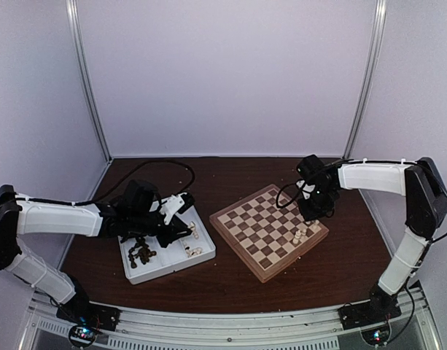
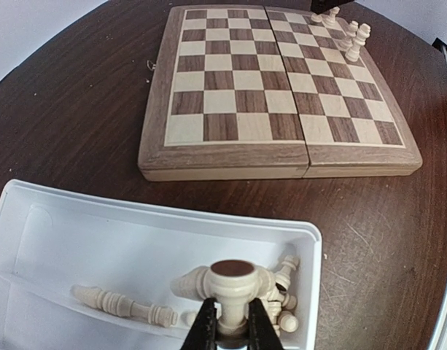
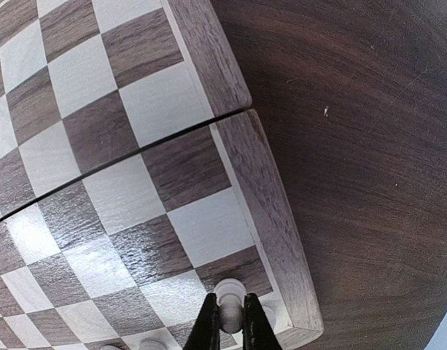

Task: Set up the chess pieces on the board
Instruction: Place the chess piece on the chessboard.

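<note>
The cream piece is upright with its base on the dark square and would stand there, so it is time for my right gripper to release.
The board [image 1: 261, 235] lies right of centre, with a few cream chess pieces [image 1: 300, 235] standing near its right corner. In the left wrist view my left gripper [image 2: 232, 324] is shut on the stem of a cream piece [image 2: 232, 281], whose felt base faces the camera, just above the white tray [image 2: 135, 240]. More cream pieces [image 2: 125, 306] lie in that tray. My right gripper [image 3: 230, 321] is shut on another cream piece [image 3: 230, 299], upright over a dark square at the board's [image 3: 172, 182] edge row. Whether it touches the square I cannot tell.
The white two-compartment tray [image 1: 203, 257] sits left of the board, with dark brown pieces [image 1: 141, 253] in its left half and cream ones [image 1: 192, 250] in its right half. Dark wooden table [image 1: 230, 288] surrounds both. White walls and metal posts enclose the back and sides.
</note>
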You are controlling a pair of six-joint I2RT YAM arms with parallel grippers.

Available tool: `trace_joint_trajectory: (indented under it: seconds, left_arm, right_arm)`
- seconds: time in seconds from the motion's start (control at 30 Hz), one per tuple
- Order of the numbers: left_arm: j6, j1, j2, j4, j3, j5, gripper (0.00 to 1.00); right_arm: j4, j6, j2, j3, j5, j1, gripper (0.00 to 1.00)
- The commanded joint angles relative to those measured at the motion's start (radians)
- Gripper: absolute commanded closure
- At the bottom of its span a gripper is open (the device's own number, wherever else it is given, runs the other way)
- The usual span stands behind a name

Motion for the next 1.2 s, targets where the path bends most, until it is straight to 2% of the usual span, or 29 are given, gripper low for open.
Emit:
trace_joint_trajectory:
  seconds: [0.0,0.27,0.83,1.17]
  left_arm:
    - [-0.008,0.0,0.005,0.017,0.034,0.0,1.0]
    - [-0.008,0.0,0.01,0.01,0.045,0.003,1.0]
    - [-0.006,0.0,0.009,0.006,0.045,-0.004,1.0]
    - [-0.004,0.0,-0.001,0.006,0.041,-0.008,1.0]
  right_arm:
    - [0.015,-0.01,0.009,-0.014,0.011,-0.007,1.0]
    - [0.019,-0.012,0.02,-0.008,0.025,-0.01,0.97]
    - [0.009,-0.018,0.008,0.005,0.022,-0.014,0.79]
    - [-0.056,-0.037,-0.058,0.083,0.056,-0.015,0.75]
